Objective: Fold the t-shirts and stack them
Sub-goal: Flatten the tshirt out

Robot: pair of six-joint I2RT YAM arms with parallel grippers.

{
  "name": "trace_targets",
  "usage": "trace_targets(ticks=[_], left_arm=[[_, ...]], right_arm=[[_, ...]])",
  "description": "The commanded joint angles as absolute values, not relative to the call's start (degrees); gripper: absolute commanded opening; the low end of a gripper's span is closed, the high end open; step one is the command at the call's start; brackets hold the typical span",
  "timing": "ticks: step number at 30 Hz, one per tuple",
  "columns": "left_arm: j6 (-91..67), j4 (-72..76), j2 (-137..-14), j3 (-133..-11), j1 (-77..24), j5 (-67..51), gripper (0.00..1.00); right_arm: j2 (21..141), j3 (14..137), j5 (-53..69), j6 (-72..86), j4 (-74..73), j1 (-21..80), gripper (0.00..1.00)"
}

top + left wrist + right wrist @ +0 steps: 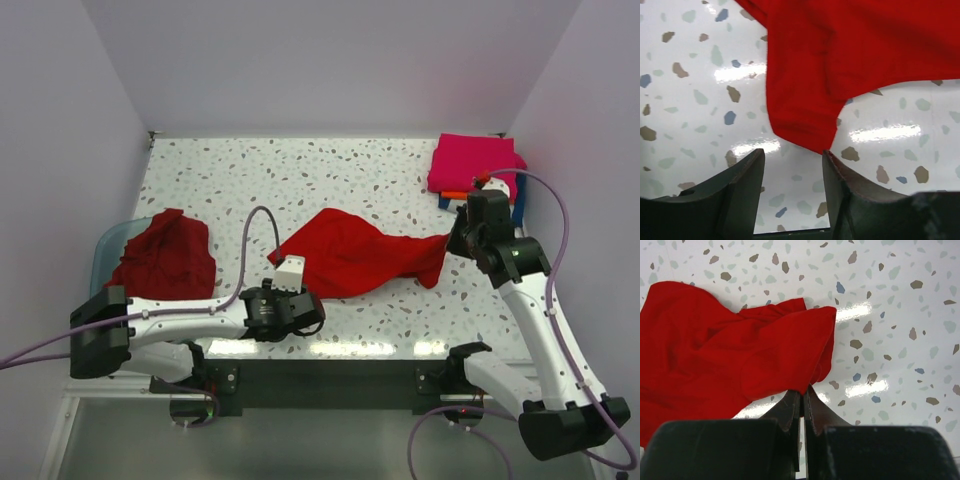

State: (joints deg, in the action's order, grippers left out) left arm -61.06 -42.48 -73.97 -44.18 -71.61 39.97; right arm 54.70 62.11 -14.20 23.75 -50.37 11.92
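Observation:
The left gripper grabs the bright red t-shirt's near corner (pixel 805 125) next, opposite my right gripper, to stretch the t-shirt flat for folding.
A bright red t-shirt (pixel 355 255) lies crumpled mid-table. My right gripper (pixel 453 245) is shut on its right edge; in the right wrist view the cloth (pixel 740 345) runs into the closed fingertips (pixel 803 391). My left gripper (pixel 308 308) is open and empty at the shirt's near-left corner. In the left wrist view a sleeve hem (pixel 805 125) lies just ahead of the gripper (pixel 793 156), its tip touching or nearly touching the right finger (pixel 840 180). A dark red shirt (pixel 165 255) lies heaped at the left. A folded magenta shirt (pixel 475 160) tops a stack at the back right.
A translucent teal tub (pixel 108 245) holds the dark red shirt at the left edge. Orange and white-and-blue cloth (pixel 455 195) show under the magenta shirt. The speckled table (pixel 300 180) ends at walls on the left, back and right.

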Motion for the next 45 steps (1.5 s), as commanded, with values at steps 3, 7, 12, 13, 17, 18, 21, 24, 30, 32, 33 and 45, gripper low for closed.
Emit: trace_targets(ticks=[3,7,12,13,17,18,21,24,30,32,33,45], left_arm=[[-63.19,-35.16,-78.21,-47.19,-72.51,38.41,0.60],[-61.80,-34.81,-83.13,-48.16,-72.60,39.99,0.61],[-60.47,-34.45,-85.07,-48.52,-72.60,41.39,0.60],[-60.73,-34.71,-85.34,-48.69,-72.60,41.74,0.60],[-61.09,-36.65,-87.09,-49.30,-72.60,43.85,0.58],[-61.00,-36.48,-87.97,-49.31,-72.60,44.29,0.58],[-60.82,-36.56,-90.17,-49.48,-72.60,44.73,0.57],[-61.52,-37.53,-91.75,-49.83,-72.60,45.35,0.54],[-63.45,-40.34,-91.23,-49.66,-72.60,47.45,0.35],[-63.89,-41.31,-90.44,-49.75,-72.60,48.16,0.22],[-64.07,-41.66,-90.09,-49.75,-72.60,48.43,0.16],[-64.35,-60.47,-68.26,-53.87,-60.57,56.51,0.00]], right_arm=[[54.14,61.08,-13.01,23.38,-47.99,11.60,0.00],[54.14,60.47,-12.57,23.47,-47.55,11.60,0.00],[53.88,59.94,-12.74,23.47,-47.37,11.60,0.00],[53.88,59.94,-12.74,23.47,-47.46,11.60,0.00],[53.70,60.03,-12.66,23.55,-47.55,11.60,0.00],[53.79,60.03,-12.66,23.47,-47.64,11.69,0.00],[53.53,60.12,-12.74,23.47,-47.90,11.60,0.00],[53.35,60.38,-13.09,23.38,-48.16,11.60,0.00],[53.44,60.73,-13.45,23.20,-48.60,11.60,0.00],[53.61,60.73,-13.80,23.12,-48.52,11.60,0.00],[53.61,60.82,-13.97,23.03,-48.52,11.60,0.00],[57.74,69.86,-16.17,21.36,-52.03,10.64,0.00]])
